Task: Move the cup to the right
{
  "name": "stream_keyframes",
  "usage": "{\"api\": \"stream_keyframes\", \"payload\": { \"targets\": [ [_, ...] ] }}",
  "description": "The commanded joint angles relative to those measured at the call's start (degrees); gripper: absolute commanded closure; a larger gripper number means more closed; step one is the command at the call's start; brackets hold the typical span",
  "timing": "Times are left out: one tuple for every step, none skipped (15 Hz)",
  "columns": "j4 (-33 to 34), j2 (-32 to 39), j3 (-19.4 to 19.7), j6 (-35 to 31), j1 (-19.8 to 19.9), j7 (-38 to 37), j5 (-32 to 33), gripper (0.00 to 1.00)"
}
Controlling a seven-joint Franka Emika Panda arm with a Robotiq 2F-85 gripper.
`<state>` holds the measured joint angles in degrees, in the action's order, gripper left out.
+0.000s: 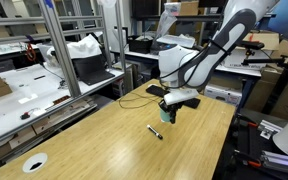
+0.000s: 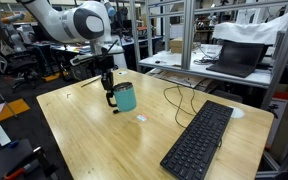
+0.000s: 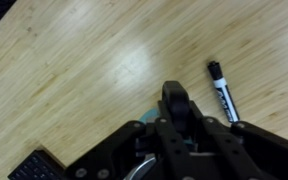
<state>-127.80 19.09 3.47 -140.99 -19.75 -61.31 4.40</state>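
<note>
The teal-green cup's lower edge [image 1: 167,121] hangs above the wooden tabletop, so the cup comes down, before my gripper releases it.
The teal-green cup [image 2: 126,98] stands upright near the middle of the wooden table [image 2: 94,140]. In an exterior view [image 1: 166,114] it is mostly hidden under the hand. My gripper [image 2: 111,96] comes down on the cup's side nearest the arm, and its fingers are closed on the dark handle there. In the wrist view the gripper [image 3: 170,122] fills the lower frame and only a sliver of the teal cup [image 3: 144,124] shows beside the finger. I cannot tell whether the cup rests on the table or is just above it.
A small white marker pen [image 3: 224,92] lies close by the cup and shows in both exterior views [image 1: 155,131] [image 2: 141,119]. A black keyboard [image 2: 199,140] lies on the table. A flat white disc [image 1: 34,162] sits near a corner. Cables [image 2: 179,95], shelving and desks surround the table.
</note>
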Motion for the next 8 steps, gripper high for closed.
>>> {"api": "stream_keyframes", "payload": {
  "targets": [
    [-7.7,-5.3,-0.8,-4.9,2.9,-0.8,1.7,0.95],
    [-9.2,-5.8,-1.0,-6.7,3.9,0.3,1.4,0.95],
    [-10.6,-6.1,-1.1,-9.0,4.6,1.0,1.5,0.95],
    [-11.7,-6.0,-1.5,-11.3,5.2,1.8,0.7,0.95],
    [-12.9,-5.8,-1.8,-14.1,5.9,2.9,-0.2,0.95],
    [-13.8,-5.4,-2.0,-16.2,6.4,3.7,-1.0,0.95],
    [-14.7,-4.9,-2.3,-18.5,6.9,4.7,-2.3,0.95],
    [-15.6,-4.2,-2.9,-20.8,7.7,6.0,-4.1,0.95]
  ]
}}
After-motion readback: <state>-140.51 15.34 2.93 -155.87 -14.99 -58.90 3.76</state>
